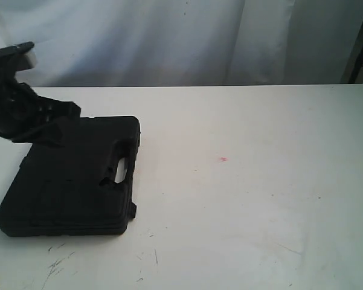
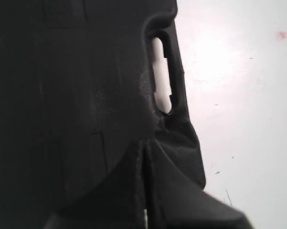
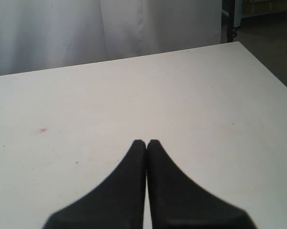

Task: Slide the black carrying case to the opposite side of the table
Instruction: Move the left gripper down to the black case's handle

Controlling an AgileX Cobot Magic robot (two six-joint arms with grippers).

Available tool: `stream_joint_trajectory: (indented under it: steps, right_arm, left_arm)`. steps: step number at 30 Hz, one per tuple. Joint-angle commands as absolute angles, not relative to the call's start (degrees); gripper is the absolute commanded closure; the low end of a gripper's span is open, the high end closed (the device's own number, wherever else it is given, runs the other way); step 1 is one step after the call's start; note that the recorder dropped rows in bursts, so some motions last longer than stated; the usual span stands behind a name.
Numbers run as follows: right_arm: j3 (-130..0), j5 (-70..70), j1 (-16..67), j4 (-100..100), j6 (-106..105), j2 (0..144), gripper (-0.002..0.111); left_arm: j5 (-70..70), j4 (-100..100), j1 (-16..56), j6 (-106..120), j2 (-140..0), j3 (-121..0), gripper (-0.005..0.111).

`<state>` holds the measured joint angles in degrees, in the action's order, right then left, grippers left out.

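Observation:
The black carrying case point(image 1: 72, 181) needs to slide across, so my left gripper should grab it by its handle point(image 1: 131, 158) next.
The black carrying case point(image 1: 72, 181) lies flat on the left part of the white table point(image 1: 260, 199), its handle slot point(image 1: 118, 170) facing the middle. My left gripper point(image 1: 61, 130) reaches in from the far left, over the case's back corner. In the left wrist view this gripper point(image 2: 144, 143) is shut, fingers pressed together and holding nothing, its tips high above the case lid point(image 2: 76, 86), short of the handle slot point(image 2: 161, 76). My right gripper point(image 3: 146, 142) is shut and empty above bare table point(image 3: 181, 86); the exterior view does not show it.
A tiny red spot point(image 1: 223, 159) marks the table's middle. Dark scratch marks point(image 1: 57, 263) lie near the front left. A white curtain point(image 1: 181, 36) hangs behind the far edge. Beyond the table's far right corner are dark floor and a stand leg point(image 3: 231, 21).

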<state>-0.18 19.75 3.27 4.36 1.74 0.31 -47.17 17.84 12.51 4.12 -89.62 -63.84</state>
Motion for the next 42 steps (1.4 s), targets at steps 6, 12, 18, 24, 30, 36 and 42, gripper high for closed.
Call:
stream_joint_trajectory:
  steps: [6,12,18,24,30,36,42]
  right_arm:
    - [0.0,19.8,3.3,3.9,2.0,0.0,0.108]
    - [0.0,19.8,3.3,3.9,2.1,0.0,0.108]
    - [0.0,19.8,3.3,3.9,2.1,0.0,0.108]
    - [0.0,19.8,3.3,3.9,2.1,0.0,0.108]
    - [0.0,19.8,3.3,3.9,2.1,0.0,0.108]
    - [0.0,19.8,3.3,3.9,2.1,0.0,0.108]
    - [0.0,19.8,3.3,3.9,2.1,0.0,0.108]
  left_arm:
    - [-51.1,10.3,22.4,-6.1,-106.2,-78.6,0.107]
    - [-54.6,2.7,25.8,-13.6,-114.2,-85.4,0.106]
    - [-55.2,4.1,26.3,-14.8,-118.0,-88.7,0.089]
    - [-55.8,4.1,26.3,-14.8,-120.8,-90.6,0.064]
    - [-55.3,4.3,26.3,-14.9,-123.3,-91.0,0.060]
    - [-53.9,4.8,26.3,-14.9,-125.4,-91.0,0.060]
    - [-52.7,5.4,26.3,-14.9,-126.3,-91.0,0.061]
